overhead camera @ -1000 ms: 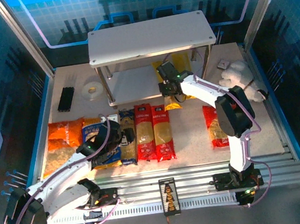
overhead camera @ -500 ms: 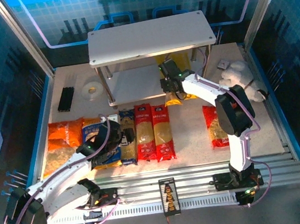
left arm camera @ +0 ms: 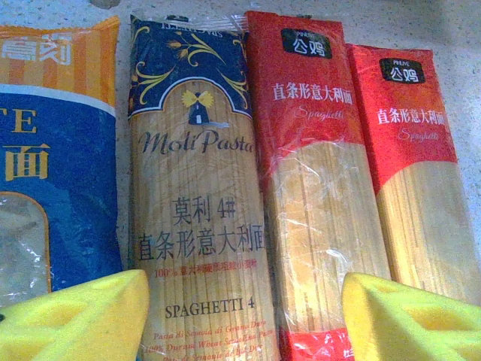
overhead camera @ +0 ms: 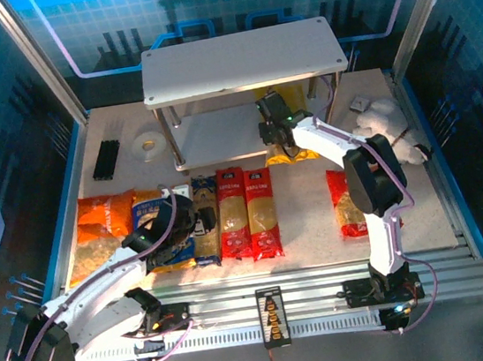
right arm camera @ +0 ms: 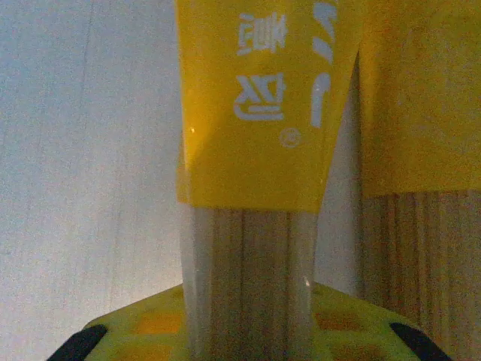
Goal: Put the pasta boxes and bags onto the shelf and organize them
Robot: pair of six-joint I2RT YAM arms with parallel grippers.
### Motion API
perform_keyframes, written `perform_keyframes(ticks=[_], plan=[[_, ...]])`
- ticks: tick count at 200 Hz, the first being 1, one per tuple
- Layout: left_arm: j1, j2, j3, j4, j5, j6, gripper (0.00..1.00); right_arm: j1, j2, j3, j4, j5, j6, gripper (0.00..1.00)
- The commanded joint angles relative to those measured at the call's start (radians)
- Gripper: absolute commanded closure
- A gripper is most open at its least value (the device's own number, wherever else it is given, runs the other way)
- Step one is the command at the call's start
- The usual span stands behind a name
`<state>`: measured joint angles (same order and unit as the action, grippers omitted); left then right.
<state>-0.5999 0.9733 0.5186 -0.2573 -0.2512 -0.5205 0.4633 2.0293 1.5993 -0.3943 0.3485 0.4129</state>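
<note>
The yellow spaghetti pack (right arm camera: pixel 255 113) would rest on the flat lower board, beside the second pack, so my right gripper releases the yellow pack next.
My right gripper (overhead camera: pixel 273 132) reaches under the shelf's top board (overhead camera: pixel 239 61) and is shut on a yellow spaghetti pack (right arm camera: pixel 255 113), which lies lengthwise on the lower board (overhead camera: pixel 213 135). A second yellow pack (right arm camera: pixel 421 113) lies just to its right. My left gripper (left arm camera: pixel 240 323) hangs open over the blue-and-tan pack (left arm camera: pixel 195 188), its yellow fingers (left arm camera: pixel 75 316) on either side. Two red packs (left arm camera: pixel 316 173) (left arm camera: pixel 417 180) lie to the right of it and the blue bag (left arm camera: pixel 52 173) to the left. The orange bag (overhead camera: pixel 101 230) lies at far left, the red bag (overhead camera: pixel 347 202) at right.
Thin black sticks (overhead camera: pixel 107 159) and a tape roll (overhead camera: pixel 146 145) lie left of the shelf. A white plush toy (overhead camera: pixel 386 126) and a small grey square (overhead camera: pixel 359 103) sit to its right. Slim shelf legs (overhead camera: pixel 168 141) stand at the corners.
My right gripper has pushed the yellow pack farther back onto the lower board. The left arm has stayed where it was.
</note>
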Motion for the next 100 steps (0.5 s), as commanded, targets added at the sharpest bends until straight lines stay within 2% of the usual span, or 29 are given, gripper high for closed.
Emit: perform_keyframes(ticks=[1,33,66,70,73,80,100], plan=[[-0.007,-0.015,0.012,-0.017,-0.024,0.023,0.28,-0.015,0.035,0.04,0.089,0.041,-0.005,0.75],[-0.008,-0.016,0.012,-0.018,-0.022,0.024,0.28,-0.019,0.039,0.027,0.09,0.04,0.011,0.64],[-0.008,-0.02,0.011,-0.019,-0.017,0.023,0.27,-0.023,0.037,0.021,0.084,0.039,0.015,0.57],[-0.008,-0.019,0.011,-0.018,-0.016,0.022,0.27,-0.024,0.036,0.018,0.083,0.038,0.016,0.57],[-0.007,-0.022,0.01,-0.019,-0.016,0.022,0.22,-0.024,0.035,0.016,0.084,0.038,0.018,0.56],[-0.007,-0.022,0.009,-0.018,-0.01,0.023,0.21,-0.025,0.032,0.011,0.085,0.034,0.018,0.54],[-0.007,-0.022,0.01,-0.012,0.006,0.028,0.2,-0.028,0.013,-0.011,0.093,0.005,0.02,0.36]])
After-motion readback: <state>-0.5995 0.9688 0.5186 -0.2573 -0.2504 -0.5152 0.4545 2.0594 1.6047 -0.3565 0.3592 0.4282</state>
